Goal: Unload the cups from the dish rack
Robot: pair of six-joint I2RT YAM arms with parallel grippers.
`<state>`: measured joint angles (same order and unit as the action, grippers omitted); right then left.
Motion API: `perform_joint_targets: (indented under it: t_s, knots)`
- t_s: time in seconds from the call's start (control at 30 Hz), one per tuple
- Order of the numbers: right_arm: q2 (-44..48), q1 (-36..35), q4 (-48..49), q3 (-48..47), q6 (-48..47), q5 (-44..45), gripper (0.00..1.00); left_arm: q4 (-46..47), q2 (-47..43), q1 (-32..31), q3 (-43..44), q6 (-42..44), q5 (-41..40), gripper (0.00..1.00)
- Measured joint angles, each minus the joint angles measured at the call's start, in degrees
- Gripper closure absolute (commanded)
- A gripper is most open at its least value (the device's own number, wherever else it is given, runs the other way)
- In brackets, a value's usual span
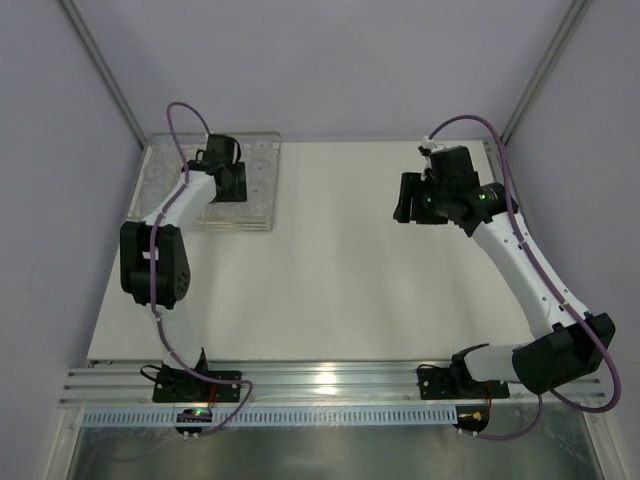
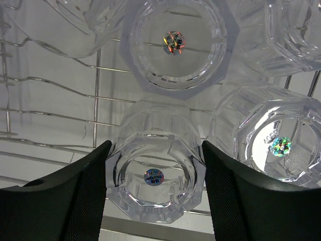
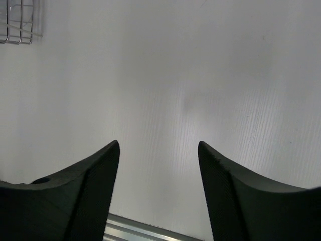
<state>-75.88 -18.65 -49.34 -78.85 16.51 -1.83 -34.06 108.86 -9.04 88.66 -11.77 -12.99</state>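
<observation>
The cup would come up off the rack's wires if the left gripper lifted now, because both of its fingertips touch opposite sides of the cup.
The dish rack (image 1: 268,150) stands at the table's far left, filled with several upturned clear cups (image 1: 262,190). My left gripper (image 1: 228,185) hangs over it. In the left wrist view its jaws (image 2: 155,144) are spread wide, one on each side of a clear octagonal-based cup (image 2: 154,186) that sits on the rack's wires (image 2: 50,85); both fingers lie right against its sides. More cups stand behind it (image 2: 173,45) and to its right (image 2: 276,140). My right gripper (image 1: 408,200) is open and empty above the bare table at the right, as its wrist view (image 3: 158,145) confirms.
A corner of the rack (image 3: 17,25) shows at the top left of the right wrist view. The white table (image 1: 340,280) runs between the arms. An aluminium rail (image 1: 330,385) lines the near edge. Grey walls enclose the back and sides.
</observation>
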Motion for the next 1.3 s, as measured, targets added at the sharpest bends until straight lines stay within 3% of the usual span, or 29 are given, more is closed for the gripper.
perform_joint_targets:
  t_s: [0.23,0.3,0.37,0.6,0.63,0.67,0.7,0.87,1.03,1.17,1.3]
  knots:
    - [0.0,0.0,2.93,0.0,1.25,-5.29,0.67,-5.92,-2.82,0.0,5.97,-0.96,-2.97,1.0]
    - [0.02,0.0,4.59,0.0,1.75,-6.99,0.85,-6.62,-5.81,0.0,6.84,-1.64,-3.32,1.0]
    - [0.02,0.0,6.45,0.0,2.69,-8.79,0.96,-6.8,-9.73,0.0,6.91,-2.78,-3.26,1.0]
    - [0.94,0.0,18.03,2.75,9.16,-19.67,0.96,-4.39,-26.36,0.04,-1.51,-9.46,4.94,1.0]
    - [1.18,0.0,21.14,4.35,11.04,-22.12,0.92,-3.82,-28.87,0.04,-3.91,-10.95,7.21,1.0]
    - [1.4,0.0,24.85,6.45,13.31,-24.94,0.73,-2.89,-31.34,0.04,-6.6,-12.7,9.6,1.0]
    - [1.38,0.0,29.14,8.76,15.96,-27.82,0.33,-1.97,-33.59,0.07,-9.46,-14.51,12.63,1.0]
    - [-3.67,-0.02,52.74,20.39,31.04,-40.17,0.3,4.59,-41.2,0.02,-23.47,-25.18,27.02,1.0]
    - [-12.31,-0.15,74.44,28.55,46.73,-46.99,0.29,14.58,-44.02,0.0,-35.45,-36.35,37.66,1.0]
    - [-18.12,-0.87,92.3,31.36,58.64,-49.72,0.32,26.14,-44.98,0.0,-43.93,-46.29,43.58,1.0]
    - [-23.37,-2.93,107.3,31.87,68.74,-50.66,0.32,32.17,-45.0,0.0,-46.84,-51.58,46.12,1.0]
